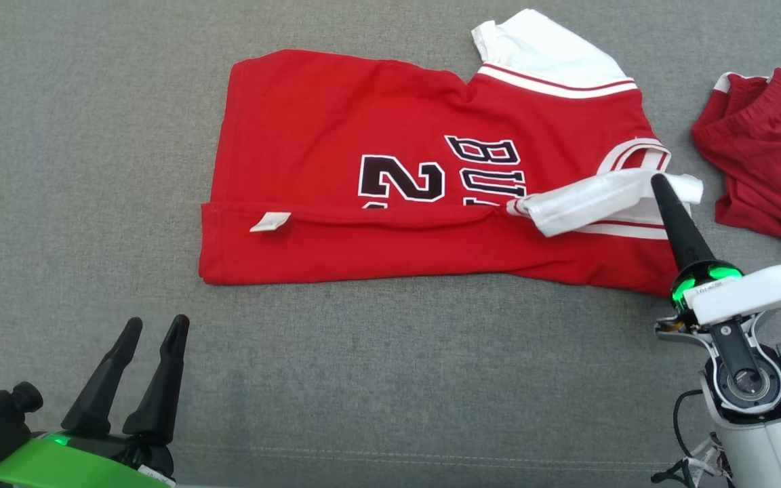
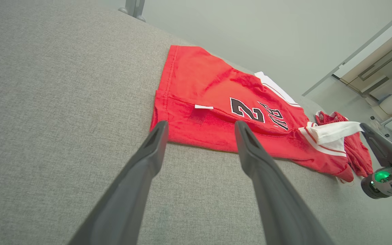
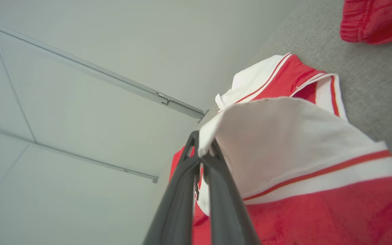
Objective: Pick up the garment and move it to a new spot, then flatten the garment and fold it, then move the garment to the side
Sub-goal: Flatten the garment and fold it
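The flat jersey has one long side turned over, so my left gripper needs to take hold of the folded corner at its bottom hem (image 1: 212,272) (image 2: 156,126) next.
The garment (image 1: 377,135) is a red jersey with white sleeves and dark lettering, lying flat on the grey surface with its near edge folded over. My right gripper (image 1: 659,181) is shut on the jersey's near white sleeve (image 1: 601,203), which is lifted off the cloth. In the right wrist view the sleeve (image 3: 284,143) drapes over my pinched fingertips (image 3: 201,149). My left gripper (image 1: 155,331) hovers open at the lower left, short of the jersey's near hem (image 2: 196,132). In the left wrist view its spread fingers (image 2: 199,127) point at that hem.
A second red garment (image 1: 763,156), bunched, lies at the right edge beside the jersey, also in the right wrist view (image 3: 376,20). The grey padded surface (image 1: 78,169) spreads wide to the left and front. A wall (image 3: 80,68) rises beyond the far edge.
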Available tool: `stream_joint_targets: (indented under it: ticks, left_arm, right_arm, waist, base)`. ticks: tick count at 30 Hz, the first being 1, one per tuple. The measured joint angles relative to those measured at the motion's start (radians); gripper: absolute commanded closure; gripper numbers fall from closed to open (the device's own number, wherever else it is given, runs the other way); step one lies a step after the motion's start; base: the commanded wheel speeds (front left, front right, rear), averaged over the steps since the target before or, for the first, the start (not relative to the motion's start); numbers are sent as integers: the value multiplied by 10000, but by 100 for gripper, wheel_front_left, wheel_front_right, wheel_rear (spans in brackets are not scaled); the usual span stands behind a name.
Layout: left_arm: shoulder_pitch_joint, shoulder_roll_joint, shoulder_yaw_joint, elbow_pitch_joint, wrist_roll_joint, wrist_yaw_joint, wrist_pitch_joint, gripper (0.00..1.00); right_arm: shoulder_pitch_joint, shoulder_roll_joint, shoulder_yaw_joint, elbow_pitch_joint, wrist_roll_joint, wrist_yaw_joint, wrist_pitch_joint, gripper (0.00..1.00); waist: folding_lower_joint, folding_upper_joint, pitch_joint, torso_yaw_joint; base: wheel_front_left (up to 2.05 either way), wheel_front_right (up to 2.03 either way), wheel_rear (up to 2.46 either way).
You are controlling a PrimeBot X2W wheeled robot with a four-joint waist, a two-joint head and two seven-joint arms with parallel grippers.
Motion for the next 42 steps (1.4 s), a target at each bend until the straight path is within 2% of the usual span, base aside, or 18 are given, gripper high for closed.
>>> stream_joint_targets:
  ticks: [7, 18, 26, 31, 32, 33, 34, 35, 42]
  left_arm:
    - [-35, 0, -84, -94, 2, 2, 88, 0]
    - [-161, -17, -123, -111, 2, 8, 184, 0]
    - [-217, -40, -27, -90, 2, 10, 173, 0]
    - [-243, -33, 69, -130, 36, 10, 173, 0]
    - [-262, -31, 50, -136, 46, 10, 176, 0]
    - [-298, -33, 13, -132, 59, 10, 184, 0]
    - [-357, -33, -15, -132, 59, 10, 186, 0]
    - [-429, -31, -36, -128, 69, 8, 188, 0]
    - [-715, -96, -100, -23, 119, -6, 226, 0]
  right_arm:
    - [-654, -548, -148, 479, -102, -274, 428, 100]
    - [-1644, -681, -249, 1417, -307, -702, 617, 100]
    - [-1908, -796, -546, 2011, -399, -892, 499, 100]
    - [-2206, -765, -387, 2284, -508, -895, 462, 100]
    - [-2279, -750, -370, 2330, -535, -897, 458, 93]
    - [-2323, -744, -366, 2385, -562, -897, 456, 53]
    - [-2335, -736, -370, 2426, -560, -897, 451, 7]
    - [-2336, -729, -364, 2443, -579, -897, 401, 0]
    - [-2374, -698, -232, 2351, -685, -721, 173, 0]
  waist:
    - [0, 0, 229, 215]
    - [0, 0, 577, 609]
    - [0, 0, 681, 676]
    - [0, 0, 747, 619]
    - [0, 0, 769, 601]
    - [0, 0, 785, 586]
    - [0, 0, 795, 574]
    - [0, 0, 802, 563]
    - [-1, 0, 751, 423]
  base:
    - [0, 0, 0]
    - [0, 0, 0]
    - [0, 0, 0]
    - [0, 0, 0]
    - [0, 0, 0]
    - [0, 0, 0]
    - [0, 0, 0]
    - [0, 0, 0]
    - [0, 0, 0]
